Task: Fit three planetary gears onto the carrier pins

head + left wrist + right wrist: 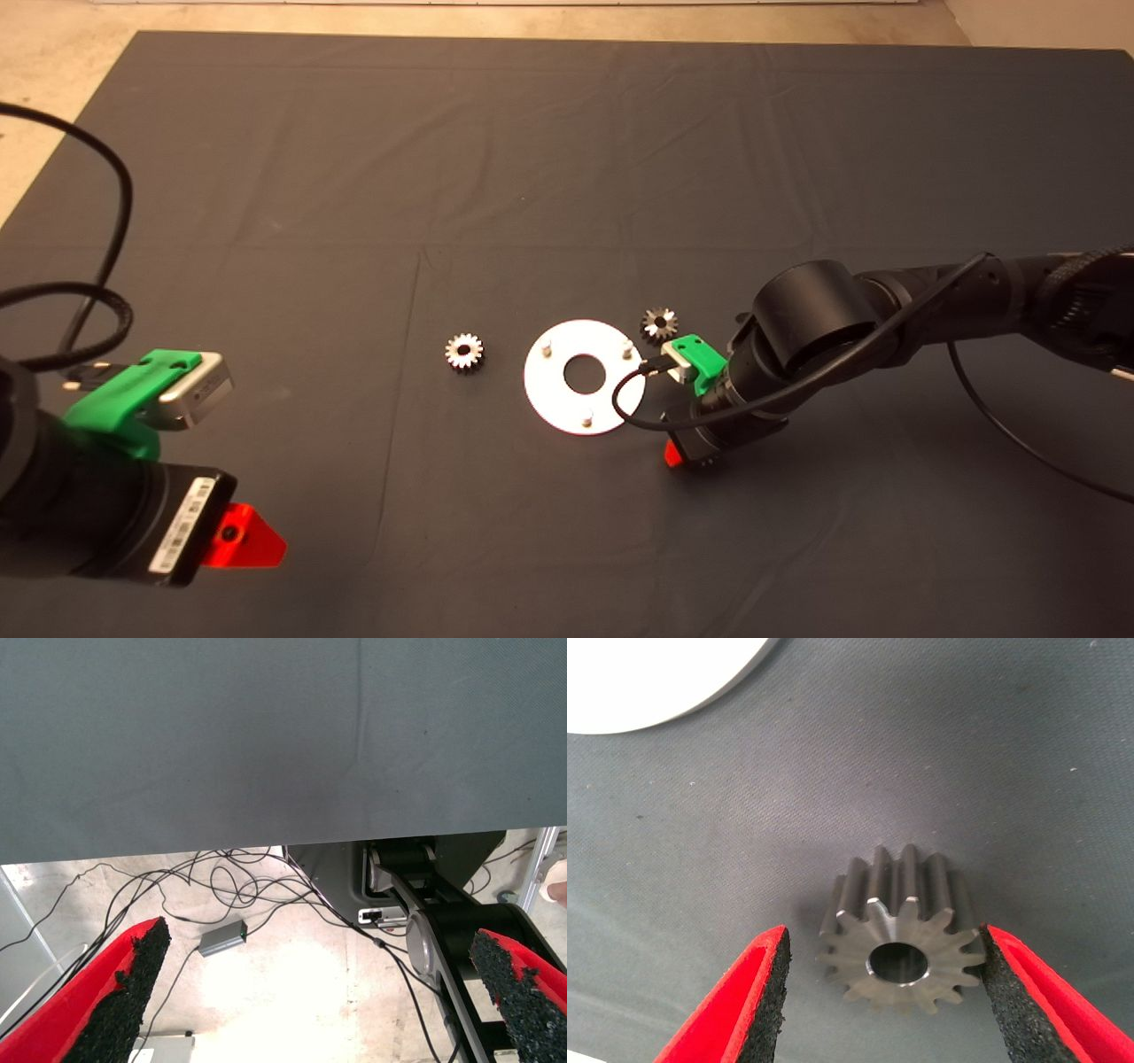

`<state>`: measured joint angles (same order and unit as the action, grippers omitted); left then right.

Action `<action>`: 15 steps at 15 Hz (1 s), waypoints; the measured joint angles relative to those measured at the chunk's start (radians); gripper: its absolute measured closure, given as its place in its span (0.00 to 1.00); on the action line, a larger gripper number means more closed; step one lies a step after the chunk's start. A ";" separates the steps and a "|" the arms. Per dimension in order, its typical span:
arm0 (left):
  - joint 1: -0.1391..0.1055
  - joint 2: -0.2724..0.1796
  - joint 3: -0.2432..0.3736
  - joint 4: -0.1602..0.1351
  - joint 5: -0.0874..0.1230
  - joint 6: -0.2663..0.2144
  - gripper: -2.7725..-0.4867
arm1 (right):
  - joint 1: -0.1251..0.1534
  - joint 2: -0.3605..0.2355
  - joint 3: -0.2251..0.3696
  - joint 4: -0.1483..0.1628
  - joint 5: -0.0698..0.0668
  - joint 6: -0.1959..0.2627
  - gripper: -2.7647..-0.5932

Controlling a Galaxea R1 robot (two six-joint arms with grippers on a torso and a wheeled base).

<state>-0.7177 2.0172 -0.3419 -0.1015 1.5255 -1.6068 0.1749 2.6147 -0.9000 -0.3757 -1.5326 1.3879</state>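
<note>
I should next grab the steel gear by its toothed rim [842, 970] with my right gripper. This leaves the steel planetary gear's center hole [897, 963] free to slide over a carrier pin.
The white disc [554, 390] lies mid-mat with its three carrier pins [547, 348] bare. One planetary gear [463, 352] lies flat to the disc's left, and a second gear [659, 324] lies just off its far right edge. In the right wrist view a third gear [899, 939] lies on the mat inside my right gripper [883, 939], which is open. One pad [1001, 983] is at its teeth, while the other stands a little apart. The head view shows that gripper [675, 454] low at the disc's near right. My left gripper [239, 536] waits, open, at the lower left.
The dark mat [354, 177] covers the table. A corner of the white disc [647, 673] shows close by in the right wrist view. Beyond the mat's edge, the left wrist view shows floor, loose cables [221, 881] and the robot's base [425, 921].
</note>
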 joint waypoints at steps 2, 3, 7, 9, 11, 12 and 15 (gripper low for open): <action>0.000 -0.001 0.002 0.000 0.000 0.000 0.13 | 0.000 0.000 -0.001 0.000 -0.002 0.000 0.64; 0.000 -0.001 0.002 0.000 0.000 0.000 0.13 | 0.000 0.000 -0.001 0.000 -0.002 0.000 0.64; 0.000 0.000 0.002 0.000 0.000 0.000 0.13 | 0.000 -0.002 -0.003 0.000 -0.006 0.000 0.71; 0.000 0.000 0.002 0.000 0.000 0.000 0.13 | 0.000 -0.002 -0.004 0.000 -0.005 0.000 0.71; 0.000 0.000 0.002 0.000 0.000 0.000 0.13 | 0.000 -0.002 -0.014 0.000 -0.002 0.000 0.71; 0.000 0.000 0.002 0.000 0.000 0.000 0.13 | 0.000 -0.002 -0.019 0.001 0.000 0.000 0.71; 0.000 0.000 0.002 0.000 0.000 0.000 0.13 | 0.000 0.001 -0.026 0.001 0.002 0.000 0.71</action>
<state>-0.7177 2.0170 -0.3400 -0.1015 1.5255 -1.6068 0.1745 2.6155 -0.9255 -0.3745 -1.5302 1.3874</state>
